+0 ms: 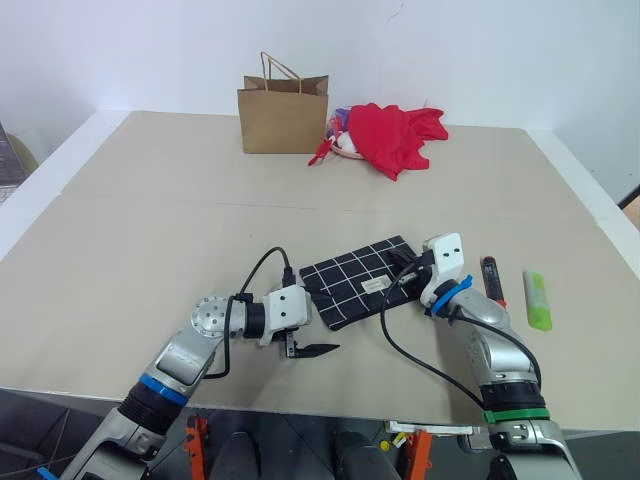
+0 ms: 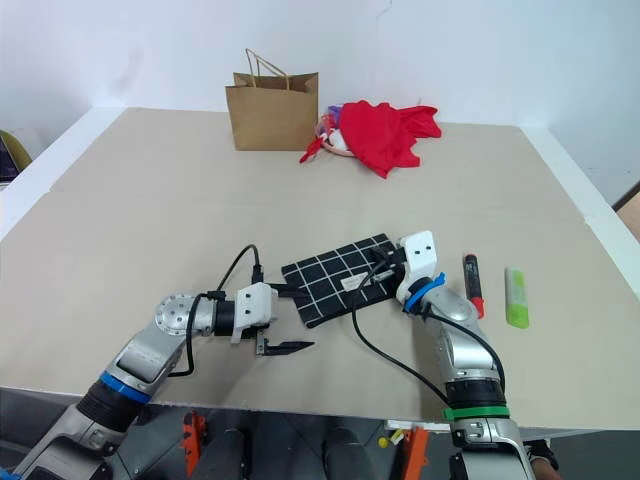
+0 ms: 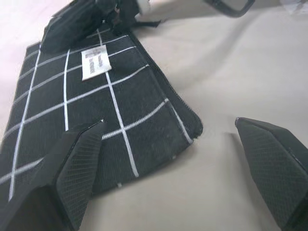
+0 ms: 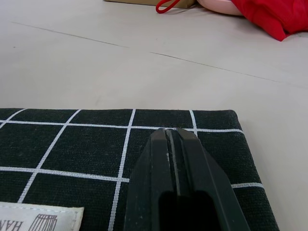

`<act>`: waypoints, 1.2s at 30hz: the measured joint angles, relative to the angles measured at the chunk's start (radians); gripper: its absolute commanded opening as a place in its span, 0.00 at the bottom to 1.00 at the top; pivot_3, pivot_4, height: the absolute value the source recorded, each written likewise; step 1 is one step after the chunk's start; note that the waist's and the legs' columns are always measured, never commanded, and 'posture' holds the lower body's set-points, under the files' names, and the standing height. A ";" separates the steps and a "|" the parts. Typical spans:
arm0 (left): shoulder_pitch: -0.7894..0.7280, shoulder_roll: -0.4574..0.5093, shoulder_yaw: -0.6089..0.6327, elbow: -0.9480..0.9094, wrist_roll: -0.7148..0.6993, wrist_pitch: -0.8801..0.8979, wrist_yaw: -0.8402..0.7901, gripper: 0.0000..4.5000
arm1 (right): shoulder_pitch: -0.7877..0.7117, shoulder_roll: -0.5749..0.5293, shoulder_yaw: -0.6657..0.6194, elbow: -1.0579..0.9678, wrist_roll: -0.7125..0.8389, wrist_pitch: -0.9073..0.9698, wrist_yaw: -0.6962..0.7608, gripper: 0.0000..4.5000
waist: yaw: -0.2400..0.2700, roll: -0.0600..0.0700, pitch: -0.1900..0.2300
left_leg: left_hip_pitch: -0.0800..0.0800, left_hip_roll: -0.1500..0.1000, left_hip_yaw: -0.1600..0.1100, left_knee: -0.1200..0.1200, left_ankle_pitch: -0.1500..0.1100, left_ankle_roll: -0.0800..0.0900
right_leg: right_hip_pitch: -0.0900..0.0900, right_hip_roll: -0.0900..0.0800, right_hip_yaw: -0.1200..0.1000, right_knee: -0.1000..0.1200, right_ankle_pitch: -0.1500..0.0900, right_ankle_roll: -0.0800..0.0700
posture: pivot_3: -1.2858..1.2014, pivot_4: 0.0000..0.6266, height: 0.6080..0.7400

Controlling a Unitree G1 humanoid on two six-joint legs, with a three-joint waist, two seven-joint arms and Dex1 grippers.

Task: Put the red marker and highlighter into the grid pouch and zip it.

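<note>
The robot's right gripper crowds the label end of the pouch, so the left gripper needs to grab the grid pouch by its free zipper corner [image 1: 336,323].
The grid pouch [image 1: 355,282] lies flat on the table between my two arms, white label up. My left gripper [image 1: 316,322] is open at the pouch's near left corner; in the left wrist view one finger [image 3: 77,154] hangs over the fabric and the other over bare table. My right gripper [image 4: 172,132] is shut low over the pouch's right end, by the label; nothing shows between its fingers. To the right of my right arm, the red marker [image 1: 492,280] and the light green highlighter [image 1: 538,300] lie on the table side by side.
A brown paper bag [image 1: 283,118] stands at the back of the table, with a red cloth [image 1: 395,135] beside it. The table's front edge [image 1: 300,405] runs just below my left gripper.
</note>
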 measured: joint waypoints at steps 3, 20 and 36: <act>-0.019 -0.005 -0.006 0.029 0.038 -0.057 0.024 1.00 | -0.001 0.000 -0.001 -0.001 0.000 0.003 0.000 0.01 | 0.000 0.000 0.000 | 0.000 0.000 0.000 0.000 0.000 0.000 | 0.000 0.000 0.000 0.000 0.000 0.000 | 0.52 0.24 1.00; -0.224 -0.086 -0.065 0.379 0.168 -0.421 0.077 0.81 | 0.009 0.001 -0.004 -0.012 -0.001 0.008 0.002 0.00 | 0.002 0.001 -0.001 | 0.002 -0.001 -0.001 0.000 0.000 0.000 | 0.003 0.000 0.000 0.000 -0.001 0.001 | 0.52 0.24 1.00; -0.272 -0.111 -0.015 0.505 0.023 -0.374 -0.033 0.00 | 0.056 -0.010 -0.013 -0.144 0.058 0.018 0.056 0.31 | -0.005 0.006 0.000 | 0.000 -0.002 -0.002 -0.001 0.001 0.001 | 0.001 0.000 0.000 0.000 -0.001 0.002 | 0.52 0.24 1.00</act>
